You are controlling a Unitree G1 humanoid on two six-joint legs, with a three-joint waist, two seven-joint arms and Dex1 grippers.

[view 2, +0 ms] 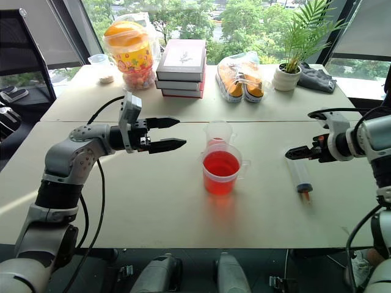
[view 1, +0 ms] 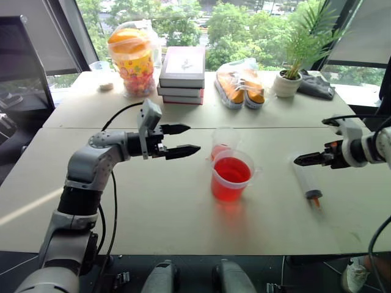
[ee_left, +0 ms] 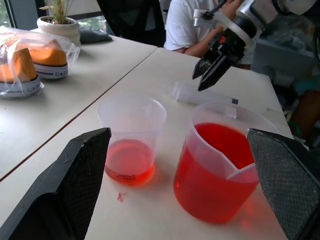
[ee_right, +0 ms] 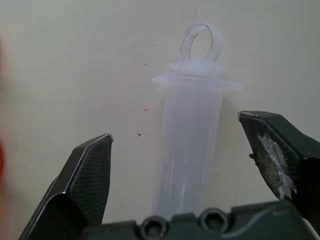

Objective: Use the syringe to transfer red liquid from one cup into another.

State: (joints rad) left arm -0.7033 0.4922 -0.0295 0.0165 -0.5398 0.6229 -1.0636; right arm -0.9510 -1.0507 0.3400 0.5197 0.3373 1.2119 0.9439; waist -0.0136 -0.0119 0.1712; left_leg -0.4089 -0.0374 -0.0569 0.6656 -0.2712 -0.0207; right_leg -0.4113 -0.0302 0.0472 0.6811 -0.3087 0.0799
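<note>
My fingers are above the syringe's clear body (ee_right: 190, 135), so closing now would miss. My right gripper lowers first, then closes on the syringe's body.
The syringe (view 1: 305, 182) lies flat on the table at the right, orange tip toward the front edge. My right gripper (view 1: 299, 160) hovers open just over its plunger end, and in the right wrist view the fingers (ee_right: 85, 175) stand either side of the clear barrel (ee_right: 190, 135) without touching it. The larger cup (view 1: 232, 176), more than half full of red liquid (ee_left: 220, 175), stands mid-table. Right behind it is the smaller cup (view 1: 223, 141) with a shallow red layer (ee_left: 129, 160). My left gripper (view 1: 192, 139) is open and level, pointing at the cups from their left.
On the far table are a snack jar (view 1: 131, 58), stacked books (view 1: 182, 76), bagged shoes (view 1: 241, 85), a potted plant (view 1: 288, 79) and a dark cloth (view 1: 317, 85). A person (ee_left: 190, 25) sits beyond the table's right end. A few red drops (ee_left: 120, 196) mark the table by the smaller cup.
</note>
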